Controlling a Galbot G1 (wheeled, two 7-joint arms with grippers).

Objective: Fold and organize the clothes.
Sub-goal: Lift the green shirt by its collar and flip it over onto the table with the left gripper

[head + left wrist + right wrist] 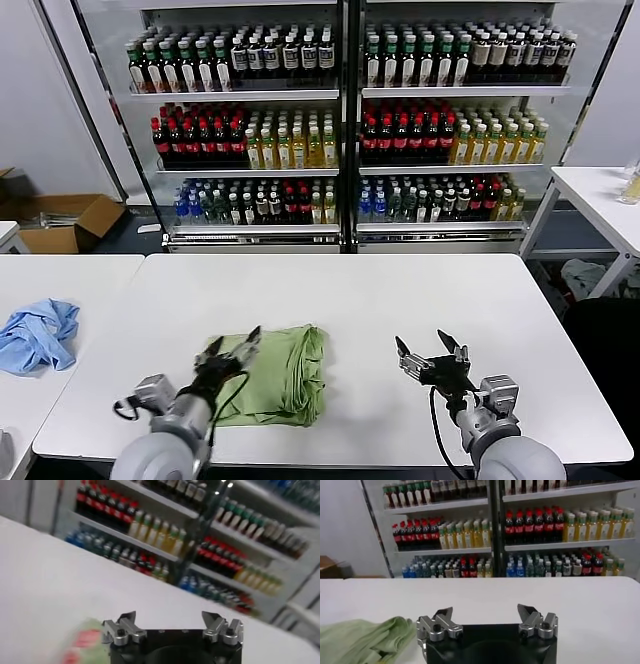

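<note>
Next, my left gripper grabs the green shirt by its red-printed edge, to flip the folded shirt over neatly.
The light green shirt [278, 372] lies folded into a compact bundle on the white table [350, 300], near the front edge, left of centre. My left gripper [233, 345] hovers open over the bundle's left edge, nothing between its fingers. In the left wrist view the left gripper [170, 620] is spread wide, with a blurred corner of the shirt [82, 640] and its red print beside it. My right gripper [430, 350] stands open above bare table to the right of the shirt. The right wrist view shows that gripper [485, 614] empty, with the green shirt [365, 637] off to one side.
A crumpled light blue garment [38, 334] lies on a separate white table at the left. Shelves of bottled drinks [345, 120] fill the background beyond the table's far edge. Another white table [600, 200] stands at the far right, and a cardboard box [60, 222] sits on the floor at the left.
</note>
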